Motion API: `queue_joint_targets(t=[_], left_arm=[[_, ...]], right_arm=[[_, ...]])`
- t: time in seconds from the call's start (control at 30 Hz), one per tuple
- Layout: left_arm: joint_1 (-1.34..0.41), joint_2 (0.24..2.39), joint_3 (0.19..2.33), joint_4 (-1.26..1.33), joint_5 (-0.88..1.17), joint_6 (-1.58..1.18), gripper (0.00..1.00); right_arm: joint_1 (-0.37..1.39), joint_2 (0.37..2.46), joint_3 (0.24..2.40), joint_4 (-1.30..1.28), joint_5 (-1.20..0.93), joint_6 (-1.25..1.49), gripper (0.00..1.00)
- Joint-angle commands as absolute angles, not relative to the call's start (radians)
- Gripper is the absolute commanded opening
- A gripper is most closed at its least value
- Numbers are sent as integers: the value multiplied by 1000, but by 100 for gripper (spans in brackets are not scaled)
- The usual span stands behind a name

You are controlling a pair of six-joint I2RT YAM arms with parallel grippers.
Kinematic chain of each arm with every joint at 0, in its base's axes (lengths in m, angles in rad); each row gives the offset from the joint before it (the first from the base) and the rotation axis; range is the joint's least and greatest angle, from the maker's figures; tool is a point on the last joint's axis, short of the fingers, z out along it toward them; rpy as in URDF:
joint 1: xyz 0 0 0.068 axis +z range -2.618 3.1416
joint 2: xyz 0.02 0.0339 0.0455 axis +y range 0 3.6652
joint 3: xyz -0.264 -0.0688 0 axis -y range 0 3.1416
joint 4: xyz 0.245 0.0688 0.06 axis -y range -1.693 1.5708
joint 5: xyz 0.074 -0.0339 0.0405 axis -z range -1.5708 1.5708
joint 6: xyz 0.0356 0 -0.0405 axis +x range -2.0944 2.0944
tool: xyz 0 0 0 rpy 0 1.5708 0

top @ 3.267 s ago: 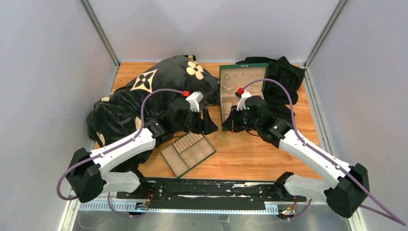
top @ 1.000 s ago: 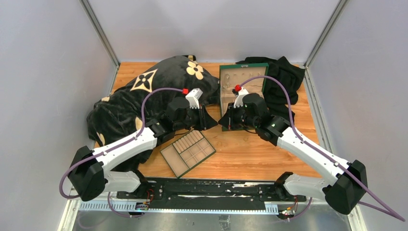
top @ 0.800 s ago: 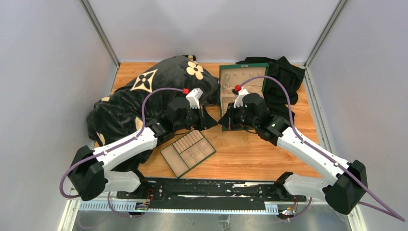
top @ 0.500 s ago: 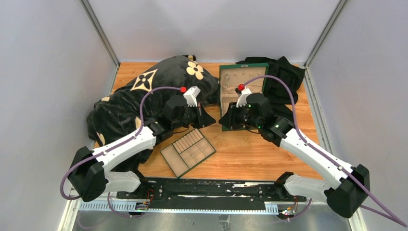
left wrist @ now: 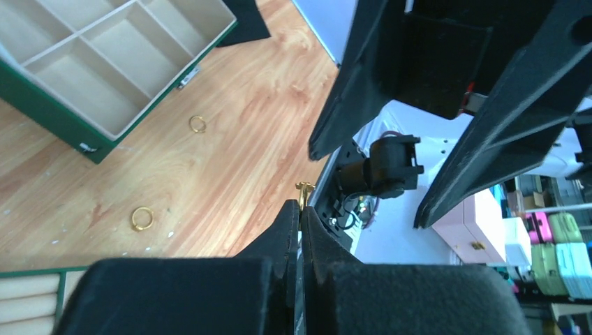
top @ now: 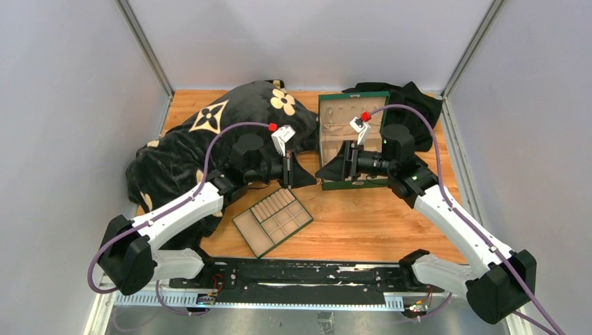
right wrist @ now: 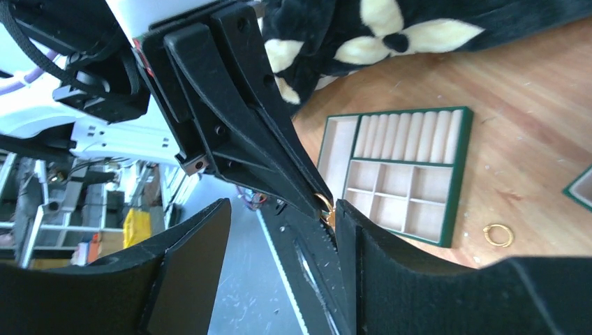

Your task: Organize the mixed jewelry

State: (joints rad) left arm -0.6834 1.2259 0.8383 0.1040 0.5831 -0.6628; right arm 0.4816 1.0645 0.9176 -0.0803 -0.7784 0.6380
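The gold piece's band should stay free to slot between the tray's rolls, so my right gripper should next grab the gold piece by its ornamented front [right wrist: 331, 218].
My left gripper [top: 311, 181] is shut on a small gold piece [left wrist: 304, 188] that sticks out past its tips [left wrist: 300, 206], held above the wood. My right gripper [top: 322, 172] faces it tip to tip and stands open [right wrist: 283, 206]; the same gold piece [right wrist: 325, 204] lies right beside its right finger. Two thin gold rings [left wrist: 197, 123] [left wrist: 142, 218] lie loose on the table near the green box [left wrist: 42, 105]; one gold ring [right wrist: 497, 235] also shows by the green tray [right wrist: 457, 181]. No silvery cluster is in view.
The green box [top: 320, 132] with beige lining sits open at the back centre. The flat green tray [top: 246, 239] lies near the front. A black blanket with cream flowers [top: 209, 132] fills the left; black cloth [top: 412, 105] lies at the back right.
My left gripper has shut on the gold piece. My right gripper has opened off it and its wrist has drawn back to the right.
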Motion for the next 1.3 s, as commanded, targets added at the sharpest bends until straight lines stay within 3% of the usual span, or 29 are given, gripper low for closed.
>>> queue_joint_targets(t=[0.0, 0.17, 0.4, 0.77, 1.13, 1.27], left_arm=[[-670, 1214, 878, 161, 706, -629, 0], [-644, 1203, 862, 223, 777, -667, 0], [-626, 1202, 864, 240, 841, -681, 0], [-627, 1194, 860, 252, 861, -697, 0], [-626, 1204, 861, 253, 866, -707, 0], [-626, 1214, 859, 253, 862, -711, 0]], right_arm=[[469, 1045, 872, 36, -883, 717, 63], [467, 1023, 826, 138, -938, 787, 66], [465, 1002, 754, 273, -975, 890, 63], [453, 985, 697, 303, -939, 905, 38], [448, 1003, 680, 360, -951, 938, 21], [448, 1000, 682, 339, -943, 927, 4]])
